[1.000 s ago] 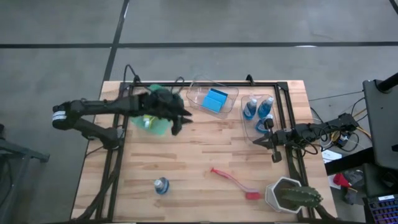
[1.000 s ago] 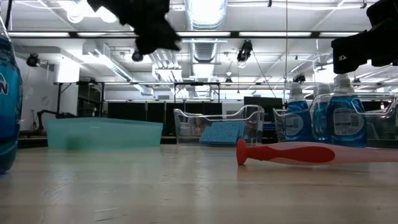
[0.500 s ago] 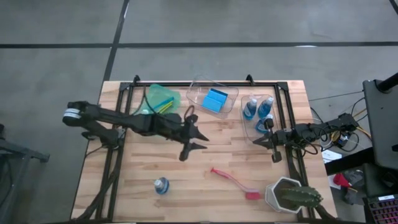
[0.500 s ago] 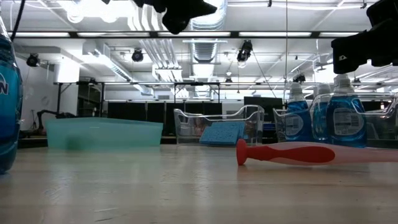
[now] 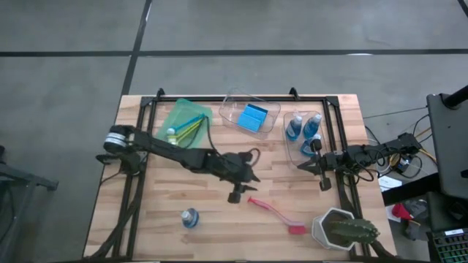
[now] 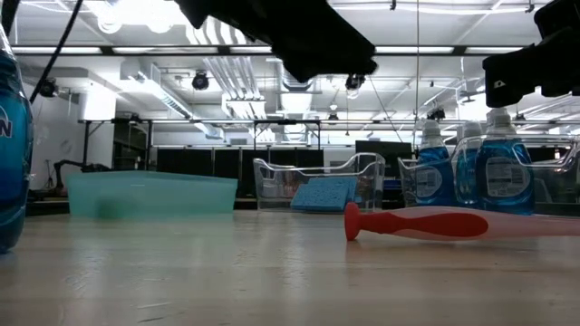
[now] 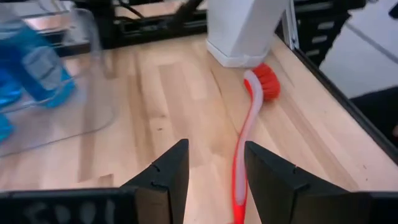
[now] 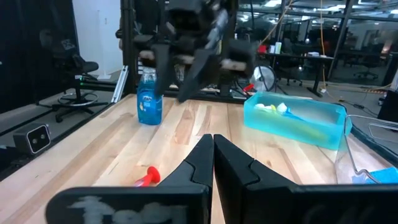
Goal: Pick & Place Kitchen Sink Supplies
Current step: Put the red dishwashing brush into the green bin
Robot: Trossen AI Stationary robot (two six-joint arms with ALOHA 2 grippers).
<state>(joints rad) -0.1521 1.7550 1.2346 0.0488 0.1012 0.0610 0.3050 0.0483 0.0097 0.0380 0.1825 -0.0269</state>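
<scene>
The left gripper grabs the red brush by its handle [image 5: 264, 207] next, to put the brush in the green bin [image 5: 175, 120] among the other brushes.
A red long-handled brush [image 5: 274, 214] lies flat on the wooden table, its bristle head [image 7: 267, 82] toward the white-potted cactus. My left gripper [image 5: 245, 188] hangs open and empty just above the brush's handle end [image 7: 239, 186], slanting down; in the left wrist view the handle shows between its fingers. One small blue-liquid bottle [image 5: 189, 218] stands alone near the front left. My right gripper [image 5: 322, 172] waits shut and level at the table's right side, touching nothing.
At the back stand a green bin [image 5: 183, 123] with thin brushes, a clear bin [image 5: 232, 104] holding a light-blue sponge [image 5: 253, 117], and a clear bin [image 5: 298, 156] with blue bottles. The cactus [image 5: 341, 229] stands at the front right. A black frame [image 5: 340, 146] edges the table.
My left gripper has swung away from the green bin toward the table's right and near edge, sinking and rolling as it went. It now hangs over the red brush's handle end. Its fingers have stayed open. Nothing on the table has moved.
</scene>
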